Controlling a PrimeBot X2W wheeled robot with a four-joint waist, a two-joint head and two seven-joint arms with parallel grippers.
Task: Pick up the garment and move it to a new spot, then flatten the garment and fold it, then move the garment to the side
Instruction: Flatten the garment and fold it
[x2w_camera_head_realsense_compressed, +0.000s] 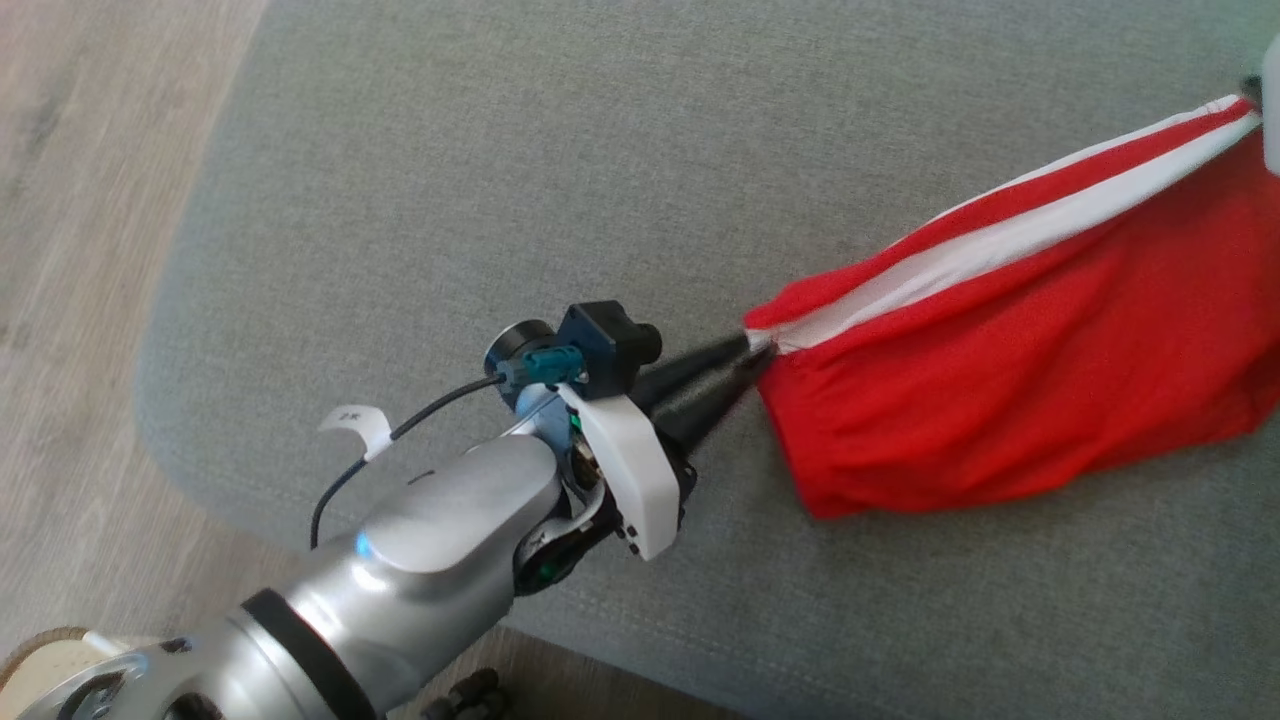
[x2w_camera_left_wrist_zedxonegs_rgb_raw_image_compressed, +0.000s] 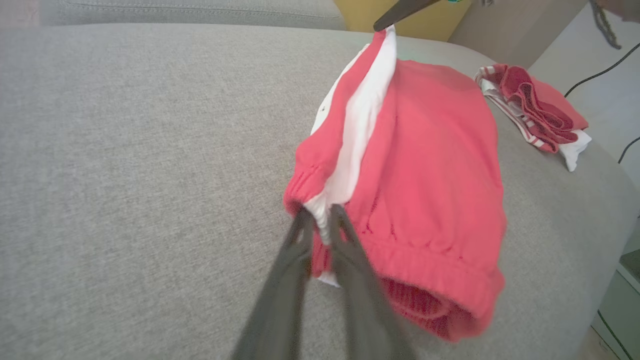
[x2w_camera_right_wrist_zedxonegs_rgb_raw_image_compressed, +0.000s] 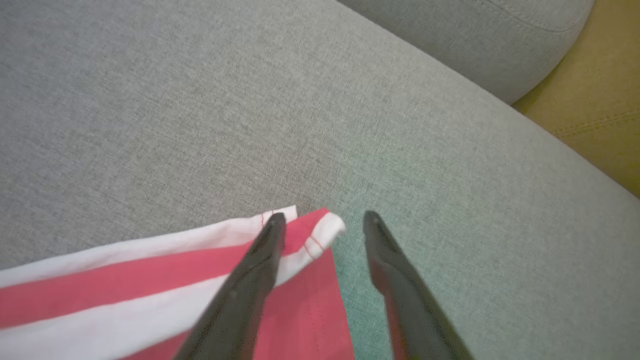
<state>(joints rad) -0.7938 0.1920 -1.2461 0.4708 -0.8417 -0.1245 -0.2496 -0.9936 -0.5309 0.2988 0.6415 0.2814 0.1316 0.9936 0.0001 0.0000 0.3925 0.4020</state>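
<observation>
Next, my right gripper picks up the red garment by the plain red part of its hem, to turn the slanted garment straight and fold its right end over to the left.
The garment (x2w_camera_head_realsense_compressed: 1010, 390) is a pair of red shorts with white side stripes, stretched out on the grey sofa seat (x2w_camera_head_realsense_compressed: 520, 170). My left gripper (x2w_camera_head_realsense_compressed: 752, 352) is shut on its gathered waistband end (x2w_camera_left_wrist_zedxonegs_rgb_raw_image_compressed: 325, 200), with the cloth pinched between the dark fingers (x2w_camera_left_wrist_zedxonegs_rgb_raw_image_compressed: 295, 250). My right gripper (x2w_camera_right_wrist_zedxonegs_rgb_raw_image_compressed: 324, 220) stands open at the other end. The striped hem corner (x2w_camera_right_wrist_zedxonegs_rgb_raw_image_compressed: 320, 235) is raised above the cushion, between and under its fingers (x2w_camera_right_wrist_zedxonegs_rgb_raw_image_compressed: 260, 265). A dark finger of the right gripper (x2w_camera_left_wrist_zedxonegs_rgb_raw_image_compressed: 400, 10) touches the far hem in the left wrist view.
A second red and white cloth (x2w_camera_left_wrist_zedxonegs_rgb_raw_image_compressed: 535, 110) lies crumpled near the sofa's far corner. A yellow cushion (x2w_camera_right_wrist_zedxonegs_rgb_raw_image_compressed: 590, 115) sits beyond the seat edge. Wooden floor (x2w_camera_head_realsense_compressed: 80, 300) borders the sofa on the left. A black cable (x2w_camera_left_wrist_zedxonegs_rgb_raw_image_compressed: 595, 75) runs along the right.
</observation>
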